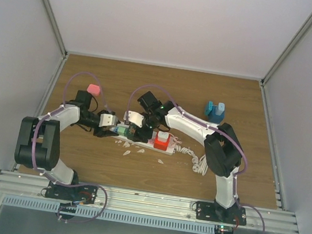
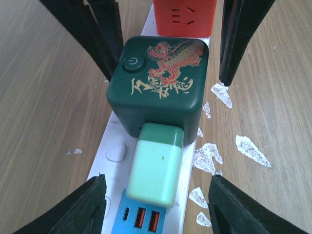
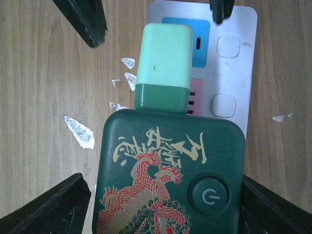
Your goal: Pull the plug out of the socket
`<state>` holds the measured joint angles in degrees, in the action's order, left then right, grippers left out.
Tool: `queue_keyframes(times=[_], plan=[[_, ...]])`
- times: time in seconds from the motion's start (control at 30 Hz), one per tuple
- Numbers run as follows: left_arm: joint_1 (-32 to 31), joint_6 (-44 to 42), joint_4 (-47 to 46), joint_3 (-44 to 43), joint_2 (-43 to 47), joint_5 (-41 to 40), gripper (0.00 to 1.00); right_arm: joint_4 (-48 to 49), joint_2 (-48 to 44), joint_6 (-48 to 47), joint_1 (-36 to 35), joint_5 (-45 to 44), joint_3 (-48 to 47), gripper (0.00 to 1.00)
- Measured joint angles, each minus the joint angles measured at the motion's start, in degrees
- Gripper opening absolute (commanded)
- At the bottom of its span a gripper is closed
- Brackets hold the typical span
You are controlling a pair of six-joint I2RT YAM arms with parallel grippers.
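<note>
The left gripper's fingers are open with gaps beside the mint plug (image 2: 155, 169), so the plug would stay in the dark green cube (image 2: 161, 83) if the left gripper pulled sideways now.
A mint-green plug (image 2: 156, 163) (image 3: 163, 56) is stuck into the side of a dark green socket cube (image 2: 161, 83) (image 3: 165, 175) with a dragon print. The cube sits on a white power strip (image 1: 140, 144) (image 3: 234, 58). My left gripper (image 2: 157, 178) (image 1: 113, 128) is open, one finger on each side of the mint plug with a gap to it on both sides. From the opposite end, my right gripper (image 3: 163, 185) (image 1: 139, 130) is open around the cube. Its left finger (image 3: 48, 209) stands a little off the cube, and its right finger lies close against the cube's side.
A red socket cube (image 1: 163, 141) (image 2: 184, 17) sits further along the strip, whose white cable (image 1: 195, 157) coils to the right. Torn white scraps (image 2: 251, 148) lie on the wood beside the strip. A blue holder (image 1: 215, 112) stands back right and a pink block (image 1: 93, 89) back left.
</note>
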<state>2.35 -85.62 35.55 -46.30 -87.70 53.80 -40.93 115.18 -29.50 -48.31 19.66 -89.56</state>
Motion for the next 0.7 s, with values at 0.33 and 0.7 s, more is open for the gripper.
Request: queue_keyframes(times=[0.33, 0.7], plan=[[-4.15, 2.56, -1.79, -1.53, -2.95, -2.51, 0.46, 0.33, 0.07, 1.66, -0.2, -0.44, -0.37, 0.67], [-4.13, 2.25, -1.38, -1.57, -3.37, -4.59, 0.2, 0.61, 0.24, 2.36, -0.26, -0.94, -0.37, 0.45]])
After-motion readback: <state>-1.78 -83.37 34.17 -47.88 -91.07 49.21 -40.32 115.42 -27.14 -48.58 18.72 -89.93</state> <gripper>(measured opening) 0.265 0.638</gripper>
